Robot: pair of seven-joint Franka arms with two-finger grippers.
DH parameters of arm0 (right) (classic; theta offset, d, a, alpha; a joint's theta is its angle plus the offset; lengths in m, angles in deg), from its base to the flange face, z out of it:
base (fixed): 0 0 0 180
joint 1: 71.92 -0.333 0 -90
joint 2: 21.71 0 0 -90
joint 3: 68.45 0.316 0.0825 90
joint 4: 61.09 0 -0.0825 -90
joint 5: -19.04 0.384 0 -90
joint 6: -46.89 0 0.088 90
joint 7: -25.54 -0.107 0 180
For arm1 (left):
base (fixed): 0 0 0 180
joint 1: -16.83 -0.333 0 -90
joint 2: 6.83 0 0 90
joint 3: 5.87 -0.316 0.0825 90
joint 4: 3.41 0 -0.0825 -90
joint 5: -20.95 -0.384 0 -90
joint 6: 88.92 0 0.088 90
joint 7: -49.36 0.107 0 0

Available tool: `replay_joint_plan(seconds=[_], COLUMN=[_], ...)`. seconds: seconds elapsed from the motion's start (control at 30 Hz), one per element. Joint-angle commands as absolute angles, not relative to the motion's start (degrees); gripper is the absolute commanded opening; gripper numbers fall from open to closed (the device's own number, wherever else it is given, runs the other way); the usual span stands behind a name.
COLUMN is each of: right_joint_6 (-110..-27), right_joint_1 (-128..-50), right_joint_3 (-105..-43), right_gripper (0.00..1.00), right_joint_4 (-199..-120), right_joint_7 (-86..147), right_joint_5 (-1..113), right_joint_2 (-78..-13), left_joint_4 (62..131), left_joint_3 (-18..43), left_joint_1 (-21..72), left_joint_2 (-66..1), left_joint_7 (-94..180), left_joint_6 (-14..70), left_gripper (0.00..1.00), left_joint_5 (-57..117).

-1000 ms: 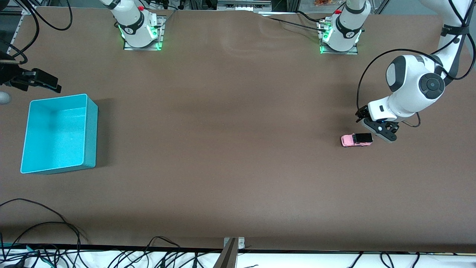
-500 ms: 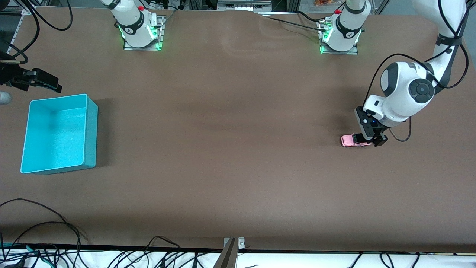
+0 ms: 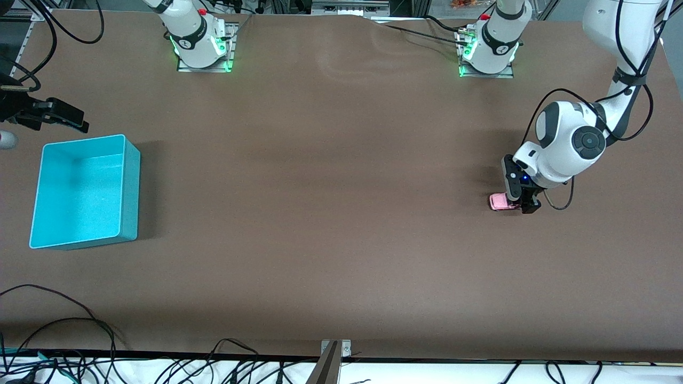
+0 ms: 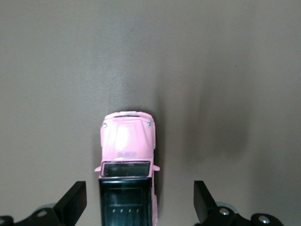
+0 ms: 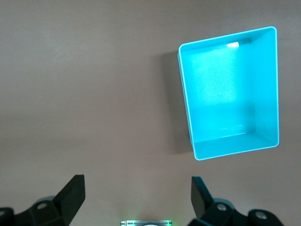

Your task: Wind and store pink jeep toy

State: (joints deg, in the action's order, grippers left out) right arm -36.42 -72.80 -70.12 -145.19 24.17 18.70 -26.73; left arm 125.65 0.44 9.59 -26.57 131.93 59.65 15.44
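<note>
My left gripper closes on the pink jeep (image 4: 127,139) next. In the left wrist view the black roof (image 4: 125,202) sits between my low fingers, so closing now would catch it.
The pink jeep toy (image 3: 498,201) stands on the brown table near the left arm's end. In the left wrist view its pink hood (image 4: 127,141) and black roof show from above. My left gripper (image 3: 521,205) is open and low over the jeep's black rear section. Its fingers (image 4: 73,203) stand one on each side of the jeep, with a gap on both sides (image 4: 138,198). My right gripper (image 3: 74,121) waits open and empty (image 5: 136,194) at the right arm's end, beside the turquoise bin (image 3: 131,186). The bin (image 5: 188,108) is empty.
The two arm bases (image 3: 201,45) (image 3: 488,50) stand along the table edge farthest from the front camera. Cables (image 3: 64,320) and a metal bracket (image 3: 334,349) lie along the edge nearest to it.
My left gripper has turned, moved toward the right arm's end and come down around the jeep's rear section. The jeep has stayed in place. The right arm has not moved.
</note>
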Motion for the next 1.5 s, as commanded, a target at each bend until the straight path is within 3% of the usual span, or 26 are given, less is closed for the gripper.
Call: replay_joint_plan(seconds=[0.0, 0.07, 0.1, 0.17, 0.23, 0.3, 0.5, 0.63, 0.67, 1.07, 1.47], right_joint_6=[-35.82, -35.82, -35.82, -35.82, -35.82, -35.82, -35.73, -35.73, -35.73, -35.82, -35.82], right_joint_1=[-72.71, -72.71, -72.71, -72.71, -72.71, -72.71, -72.71, -72.71, -72.71, -72.71, -72.71], right_joint_3=[-70.12, -70.12, -70.12, -70.12, -70.12, -70.12, -70.12, -70.12, -70.12, -70.12, -70.12], right_gripper=[1.0, 1.0, 1.0, 1.0, 1.0, 1.0, 1.0, 1.0, 1.0, 1.0, 1.0], right_joint_4=[-145.29, -145.29, -145.29, -145.29, -145.38, -145.38, -145.38, -145.47, -145.47, -145.38, -145.47], right_joint_7=[25.02, 25.02, 25.02, 25.02, 25.02, 25.02, 25.02, 25.02, 25.02, 24.93, 25.02], right_joint_5=[19.4, 19.4, 19.4, 19.4, 19.4, 19.4, 19.4, 19.4, 19.4, 19.4, 19.4], right_joint_2=[-26.2, -26.2, -26.2, -26.2, -26.2, -26.29, -26.29, -26.2, -26.2, -26.29, -26.29], left_joint_4=[125.27, 125.09, 125.09, 125.09, 125.18, 125.18, 125.18, 125.18, 125.18, 124.56, 124.56], left_joint_3=[0.37, 0.37, 0.29, 0.28, 0.2, 0.28, 0.11, 0.2, 0.2, 0.81, 0.72], left_joint_1=[8.92, 8.83, 8.74, 8.83, 8.83, 8.74, 8.74, 8.74, 8.66, 10.58, 14.28], left_joint_2=[-27.48, -27.57, -27.66, -27.75, -28.1, -28.36, -29.15, -28.72, -28.54, -25.55, -27.66], left_joint_7=[132.86, 132.86, 132.77, 132.86, 132.77, 132.86, 132.86, 133.03, 133.21, 140.15, 140.07], left_joint_6=[60.4, 60.49, 60.75, 61.19, 61.72, 61.81, 61.9, 61.81, 61.81, 61.02, 60.32], left_gripper=[1.0, 0.99, 0.92, 0.65, 0.49, 0.4, 0.37, 0.03, 0.0, 0.0, 0.0], left_joint_5=[14.18, 14.27, 14.27, 14.27, 14.27, 14.27, 15.06, 14.97, 14.97, 18.3, 20.95])
